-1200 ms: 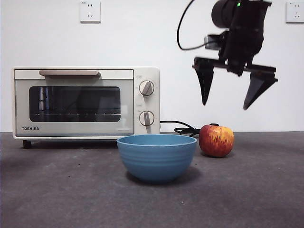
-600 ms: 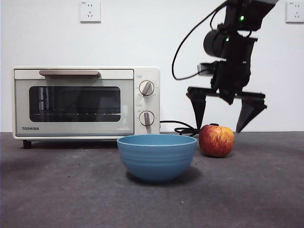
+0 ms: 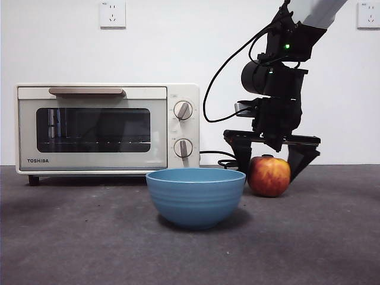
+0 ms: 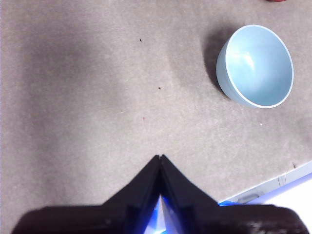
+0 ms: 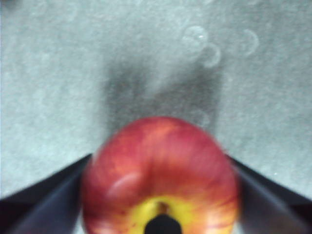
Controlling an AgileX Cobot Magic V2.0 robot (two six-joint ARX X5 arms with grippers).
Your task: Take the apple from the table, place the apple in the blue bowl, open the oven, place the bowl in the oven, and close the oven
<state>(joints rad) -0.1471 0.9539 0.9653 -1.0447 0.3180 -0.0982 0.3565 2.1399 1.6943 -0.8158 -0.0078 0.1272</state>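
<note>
My right gripper already holds the red apple [image 3: 269,176] by its round sides. Next it should put the apple in the blue bowl [image 3: 196,197].
The red apple [image 3: 269,176] with yellow streaks rests on the dark grey table [image 3: 71,237], right of the blue bowl [image 3: 196,197]. My right gripper [image 3: 270,161] has come down over it and closed, one jaw against each side of the apple [image 5: 160,178]. In the right wrist view the fruit fills the space between the jaws. The bowl [image 4: 255,66] stands empty. My left gripper [image 4: 160,158] hangs shut over bare table, away from the bowl. The cream oven [image 3: 107,127] stands at the back left with its door shut.
A black power cord [image 3: 228,160] lies behind the apple, running from the oven. Two wall sockets [image 3: 113,13] sit high on the white wall. The table's edge [image 4: 273,185] shows in the left wrist view.
My right gripper has dropped from high above the apple down to the table, and its jaws now grip the apple. Apple, bowl and oven have not moved.
</note>
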